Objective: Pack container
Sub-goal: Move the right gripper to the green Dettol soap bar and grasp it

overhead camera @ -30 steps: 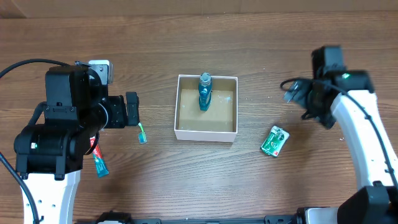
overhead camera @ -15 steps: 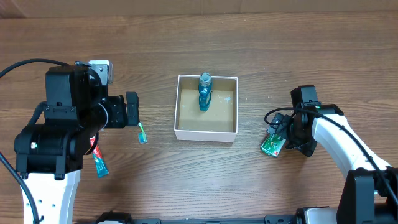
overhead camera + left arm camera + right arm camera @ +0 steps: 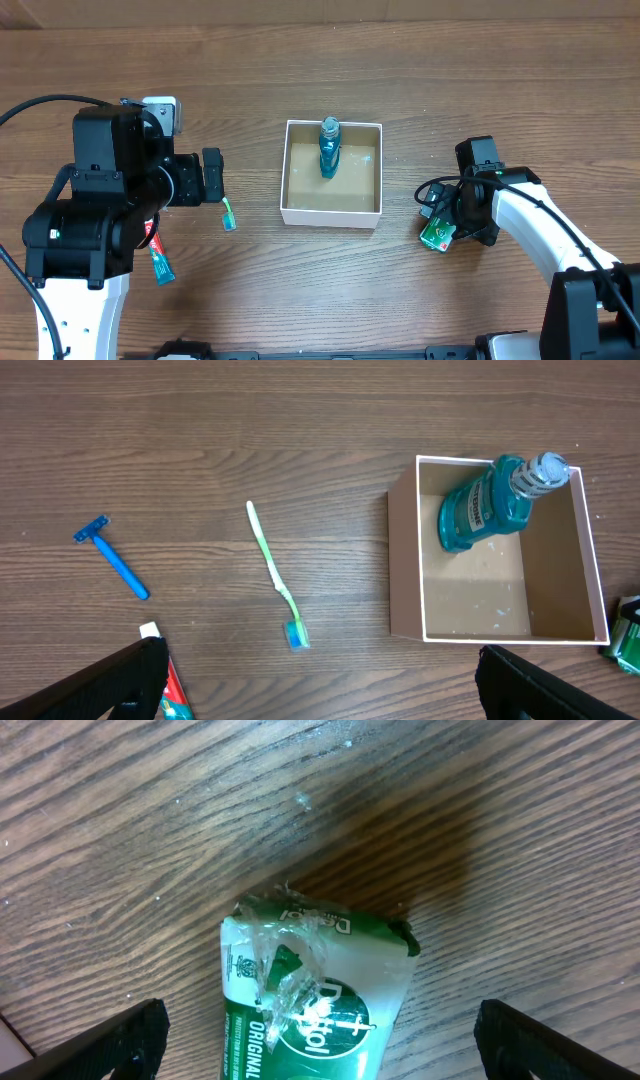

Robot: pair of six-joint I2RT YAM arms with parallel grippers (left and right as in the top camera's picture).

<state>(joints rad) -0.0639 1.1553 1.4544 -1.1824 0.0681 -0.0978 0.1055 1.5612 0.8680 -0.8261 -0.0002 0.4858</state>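
It isn't time to close yet: the soap packet (image 3: 437, 233) (image 3: 310, 1010) is between my fingers, but they are above its top. I need to lower my right gripper first, then close it on the packet.
The container (image 3: 332, 210) is a white-walled square box with a brown inside, at the table's middle; it also shows in the left wrist view (image 3: 404, 540). A blue mouthwash bottle (image 3: 329, 148) stands upright inside it (image 3: 490, 502). My right gripper (image 3: 444, 222) is open and low over a green soap packet (image 3: 437, 233), its fingertips on either side of the packet (image 3: 310, 1010). My left gripper (image 3: 212, 177) is open and empty, held above a green toothbrush (image 3: 228, 214) (image 3: 274, 572).
A red and teal toothpaste tube (image 3: 159, 260) (image 3: 172, 695) lies left of the toothbrush. A blue razor (image 3: 112, 558) lies at the left in the left wrist view.
My right arm came down from the back right and toward the box, and now its open gripper straddles the soap packet. The left arm has not moved.
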